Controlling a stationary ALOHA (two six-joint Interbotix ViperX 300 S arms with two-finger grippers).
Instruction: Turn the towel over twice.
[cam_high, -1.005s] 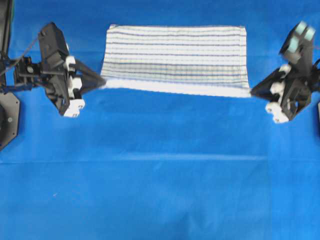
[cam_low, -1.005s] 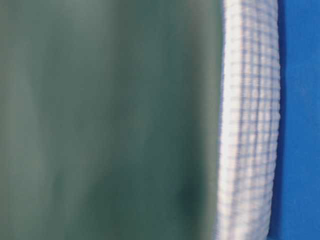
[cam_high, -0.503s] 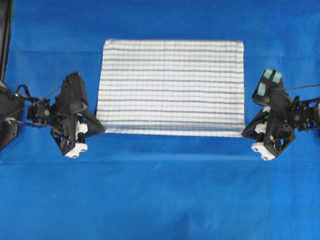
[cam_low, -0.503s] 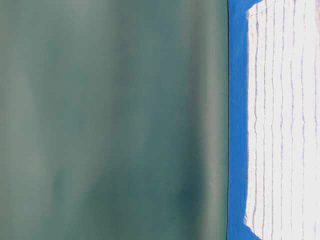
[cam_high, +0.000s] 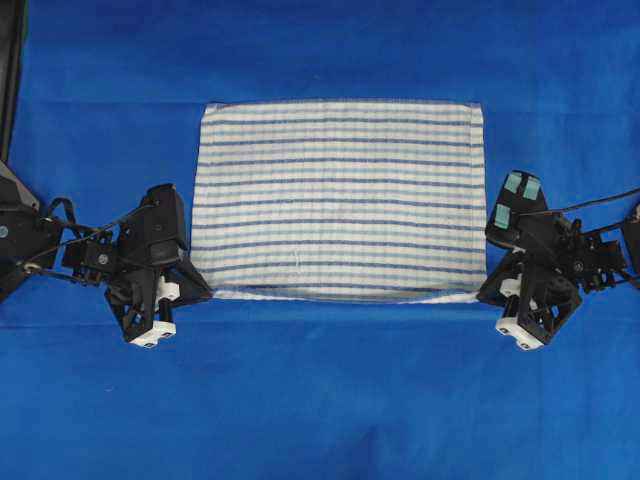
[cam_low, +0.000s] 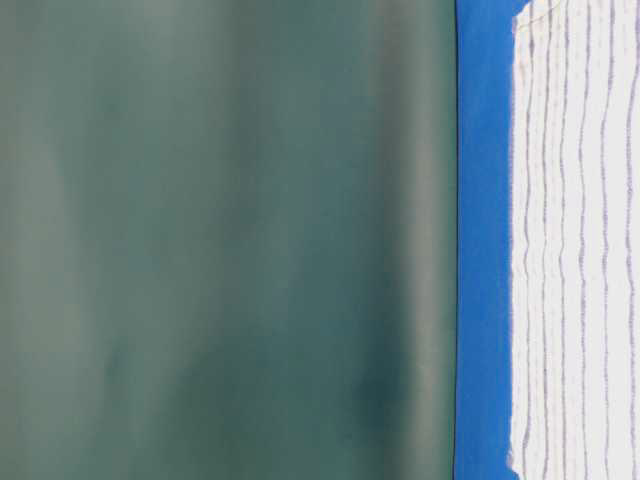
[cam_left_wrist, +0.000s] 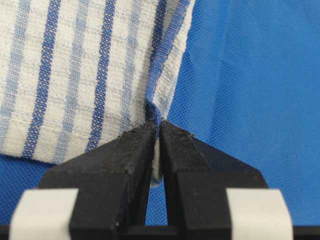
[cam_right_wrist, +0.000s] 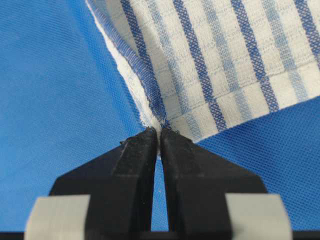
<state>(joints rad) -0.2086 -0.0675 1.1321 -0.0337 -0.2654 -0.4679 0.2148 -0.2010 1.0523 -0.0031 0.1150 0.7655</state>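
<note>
The towel's corner (cam_right_wrist: 159, 117) rests over the blue sheet (cam_right_wrist: 90, 125) and the towel would lie flat, so my right gripper needs to open its fingers.
The towel (cam_high: 340, 198), white with dark-blue and light-blue stripes, lies spread nearly flat on the blue sheet in the overhead view. Its near edge is slightly lifted between the two grippers. My left gripper (cam_high: 205, 292) is shut on the towel's near-left corner; the left wrist view shows the hem (cam_left_wrist: 156, 117) pinched between the black fingertips (cam_left_wrist: 135, 145). My right gripper (cam_high: 483, 294) is shut on the near-right corner, with the towel's corner (cam_right_wrist: 159, 120) caught between its fingertips (cam_right_wrist: 176, 142). In the table-level view the towel (cam_low: 575, 240) lies striped on the table.
A plain blue sheet (cam_high: 320, 400) covers the whole table, with open room in front of the towel and behind it. A dark stand (cam_high: 10, 60) sits at the far left edge. A green wall (cam_low: 220, 240) stands behind the table.
Both grippers have pulled the towel's edge toward the near side of the table. The towel has gone from held up at its near edge to spread out nearly flat, striped side up.
</note>
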